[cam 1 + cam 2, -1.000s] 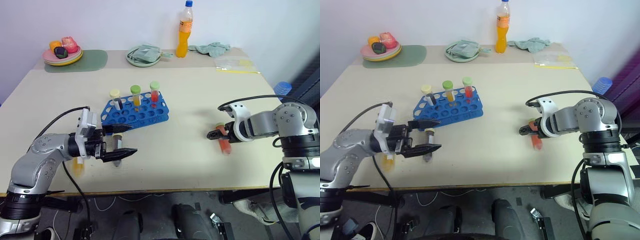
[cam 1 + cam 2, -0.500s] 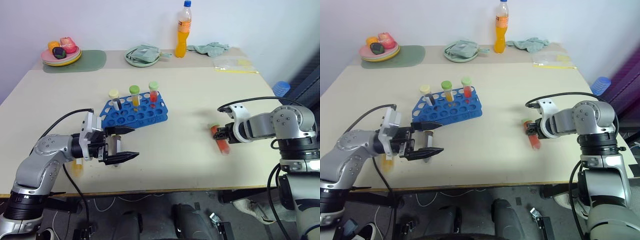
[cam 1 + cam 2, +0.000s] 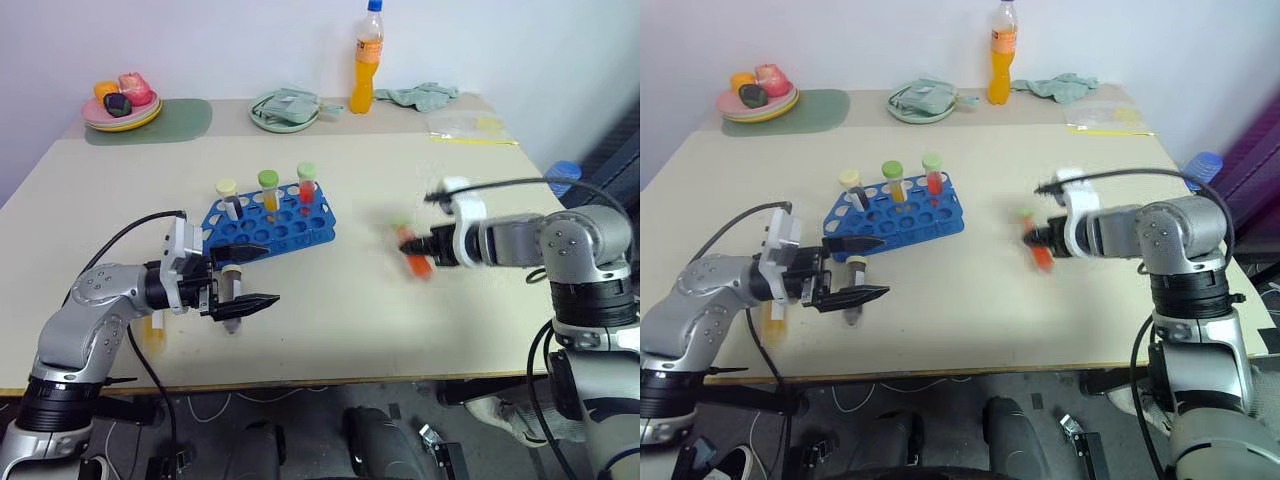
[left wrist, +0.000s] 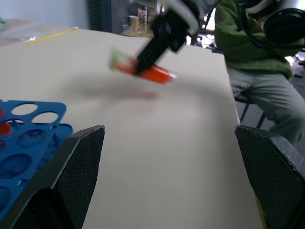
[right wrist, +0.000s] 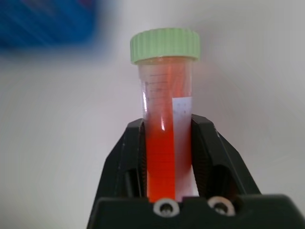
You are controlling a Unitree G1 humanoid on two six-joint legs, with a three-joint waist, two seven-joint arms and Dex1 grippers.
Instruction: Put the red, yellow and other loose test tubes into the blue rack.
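Note:
The red tube hangs well short of the blue rack's holes, so my right gripper needs to move it about 14 cm across toward them and about 6 cm down before releasing it.
My right gripper (image 3: 422, 252) is shut on a loose test tube (image 5: 165, 109) of red liquid with a green cap, held in the air above the table, right of the blue rack (image 3: 275, 228). Three capped tubes stand in the rack's back row. In front of the rack, my left gripper (image 3: 256, 276) points right with its fingers wide open. A grey tube (image 3: 232, 298) with a pale cap lies on the table under and between those fingers. A yellow-orange tube (image 3: 153, 330) lies beside my left forearm.
At the table's far edge stand a tall orange drink bottle (image 3: 368, 60), a plate of toy fruit (image 3: 123, 105) on a green mat, a green dish with a cloth (image 3: 288, 108), another cloth (image 3: 425, 97) and a plastic bag (image 3: 465, 128). A person in a green top (image 4: 252, 47) sits beyond the table.
My right gripper closed on the red tube where it lay on the table, lifted it and carried it left toward the rack. The left gripper stayed in place, open.

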